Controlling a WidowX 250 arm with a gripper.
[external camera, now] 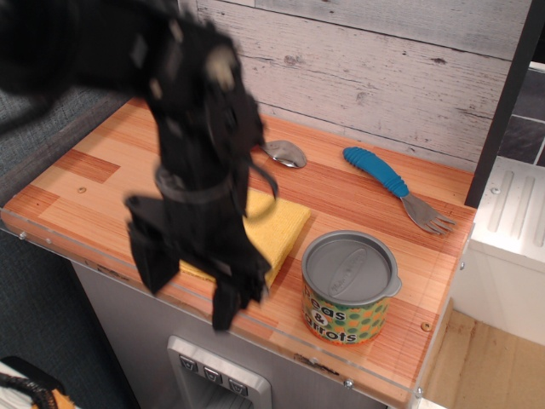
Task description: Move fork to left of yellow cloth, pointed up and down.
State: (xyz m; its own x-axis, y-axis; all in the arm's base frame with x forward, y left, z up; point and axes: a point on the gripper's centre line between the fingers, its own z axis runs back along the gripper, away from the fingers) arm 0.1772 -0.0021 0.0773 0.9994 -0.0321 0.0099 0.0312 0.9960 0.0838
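Observation:
The fork should next be picked up by its ribbed blue handle (376,170) with my gripper, so that it can be set beside the yellow cloth (279,226).
The fork (385,176) has a ribbed bright-blue handle and grey tines. It lies slanted at the back right of the wooden counter, tines toward the right edge. The yellow cloth (279,226) lies near the middle front, partly hidden behind my arm. My gripper (189,285) is blurred and hangs over the counter's front edge, in front of the cloth's left part. Its two black fingers (150,262) stand apart with nothing between them. It is far from the fork.
A tin can (349,286) with a grey lid stands to the right of the cloth at the front. A metal spoon bowl (286,153) shows behind the arm. A plank wall (383,77) backs the counter (89,179). A white unit (511,247) stands to the right.

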